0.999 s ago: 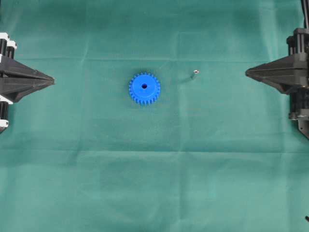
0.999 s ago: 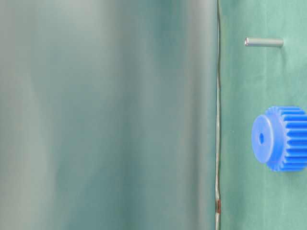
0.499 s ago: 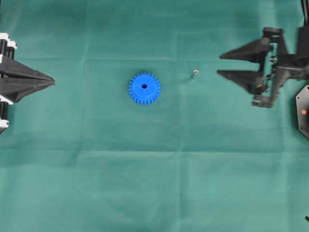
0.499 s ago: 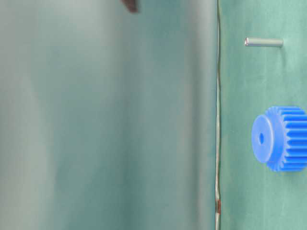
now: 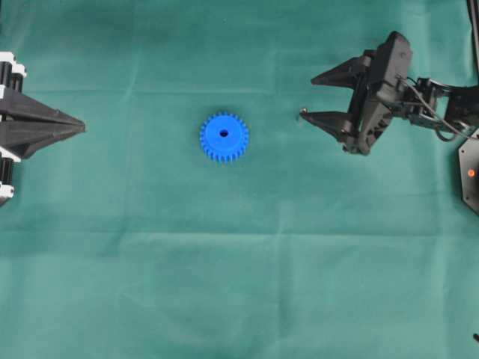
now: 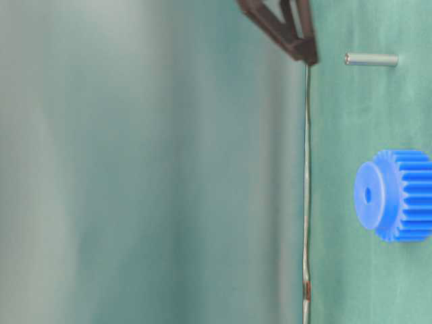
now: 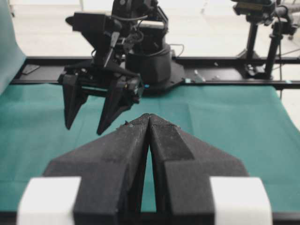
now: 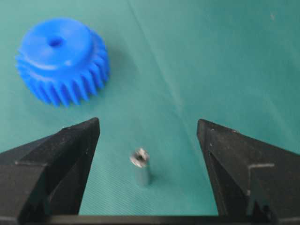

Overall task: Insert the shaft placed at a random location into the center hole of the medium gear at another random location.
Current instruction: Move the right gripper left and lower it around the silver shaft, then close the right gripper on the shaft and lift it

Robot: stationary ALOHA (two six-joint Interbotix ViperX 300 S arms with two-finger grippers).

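Note:
My right gripper's open fingers still hover above the shaft's top end [image 5: 302,111], so it moves lower next, and it is too early to close on the shaft.
The medium gear [image 5: 224,137], bright blue, lies flat on the green cloth with its center hole [image 5: 224,133] facing up. The shaft [image 8: 140,166], a small silvery pin, stands on end to the gear's right, apart from it. My right gripper [image 5: 307,97] is open above the cloth, and its lower fingertip overlaps the shaft [image 5: 302,114] from above. In the right wrist view the pin stands between the wide-apart fingers [image 8: 75,154], touching neither, with the gear [image 8: 61,61] beyond. My left gripper [image 5: 81,128] rests shut and empty at the left edge.
Green cloth [image 5: 239,284] covers the whole table, with fold lines across it. In the left wrist view a black rail [image 7: 220,61] and camera stands [image 7: 253,42] sit beyond the far edge. The right arm's base [image 5: 470,172] is at the right edge.
My right gripper has opened from shut and swung left from the right edge to the shaft. The gear, the shaft and the left gripper have stayed put.

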